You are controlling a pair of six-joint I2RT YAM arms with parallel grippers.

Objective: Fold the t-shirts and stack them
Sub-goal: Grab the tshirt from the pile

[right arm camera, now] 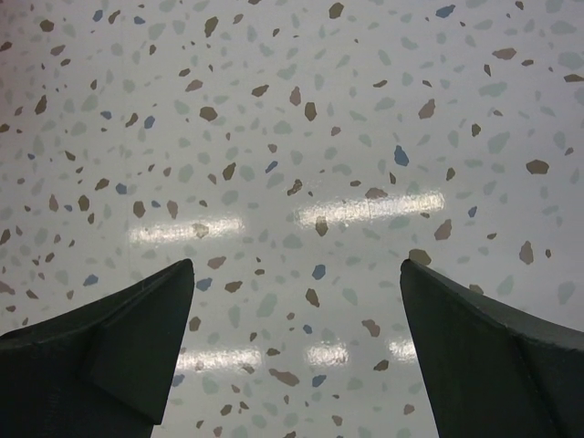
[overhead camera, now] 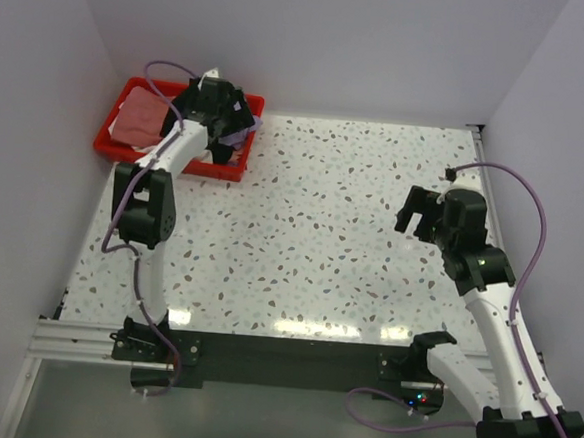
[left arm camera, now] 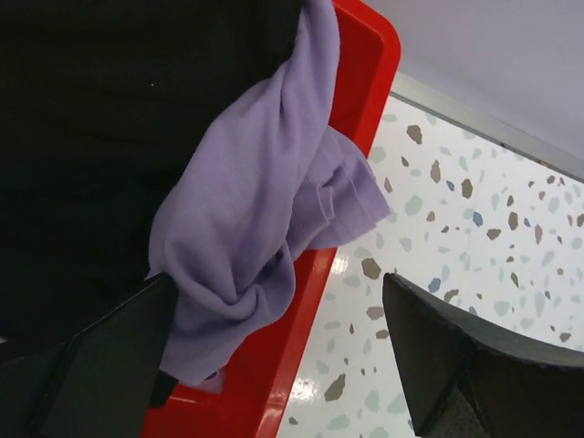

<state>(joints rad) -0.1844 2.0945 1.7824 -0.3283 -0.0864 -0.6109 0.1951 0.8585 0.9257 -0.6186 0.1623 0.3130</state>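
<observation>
My left gripper is to grab the lavender shirt (overhead camera: 240,136) (left arm camera: 265,210) next by its bunched folds at the bin's rim, to pull it out for folding.
A red bin (overhead camera: 110,146) stands at the table's far left and holds the t-shirts. A pink-red shirt (overhead camera: 139,118) lies in its left part. A black shirt (left arm camera: 91,137) fills the middle. A lavender shirt (left arm camera: 265,210) is bunched over the bin's right rim (left arm camera: 283,356), and it also shows in the top view (overhead camera: 248,126). My left gripper (overhead camera: 222,114) hovers over the bin's right end, open; in the left wrist view (left arm camera: 278,278) its jaws straddle the lavender shirt and the rim without closing on them. My right gripper (overhead camera: 420,210) is open and empty above the bare table on the right.
The white speckled table (overhead camera: 321,231) stretches between the arms. Grey walls close in the left, back and right sides. The bin sits close to the left wall. A black rail (overhead camera: 283,354) runs along the near edge.
</observation>
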